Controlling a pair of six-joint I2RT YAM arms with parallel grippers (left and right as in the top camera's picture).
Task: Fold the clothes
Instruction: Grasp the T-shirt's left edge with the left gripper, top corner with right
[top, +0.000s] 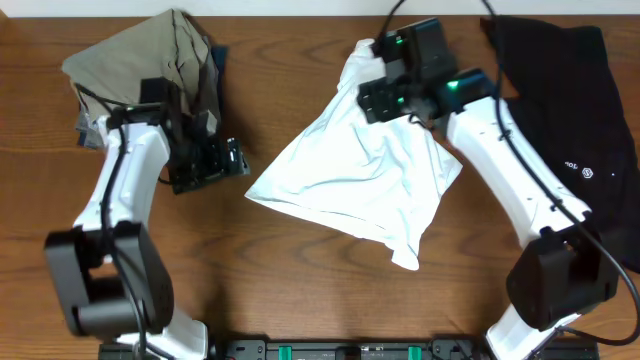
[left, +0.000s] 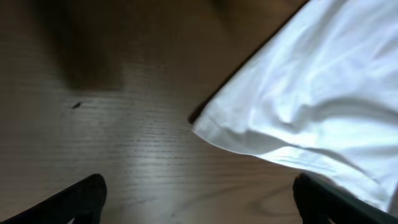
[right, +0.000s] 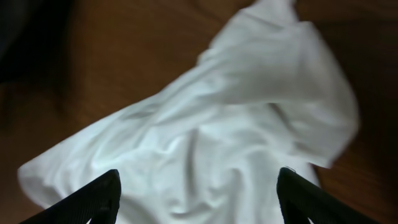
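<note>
Next, my left gripper pinches the white T-shirt (top: 360, 175) by its hem corner (top: 254, 193) to spread it flat.
The white T-shirt (top: 360, 175) lies crumpled in the middle of the table, with one corner reaching toward the far edge. A black garment with a small logo (top: 575, 110) is spread at the far right. My right gripper (top: 383, 97) hovers over the shirt's upper part. In the right wrist view it (right: 199, 199) is open, with rumpled white cloth (right: 217, 130) below and nothing pinched. My left gripper (top: 225, 160) sits left of the shirt. It (left: 199, 205) is open over bare wood, and the shirt's hem corner (left: 298, 106) lies just to its right.
An olive-grey garment (top: 140, 55) is heaped at the far left corner, behind the left arm. The wooden table (top: 300, 290) shows between the shirt and the front edge. The black garment lies close beside the right arm.
</note>
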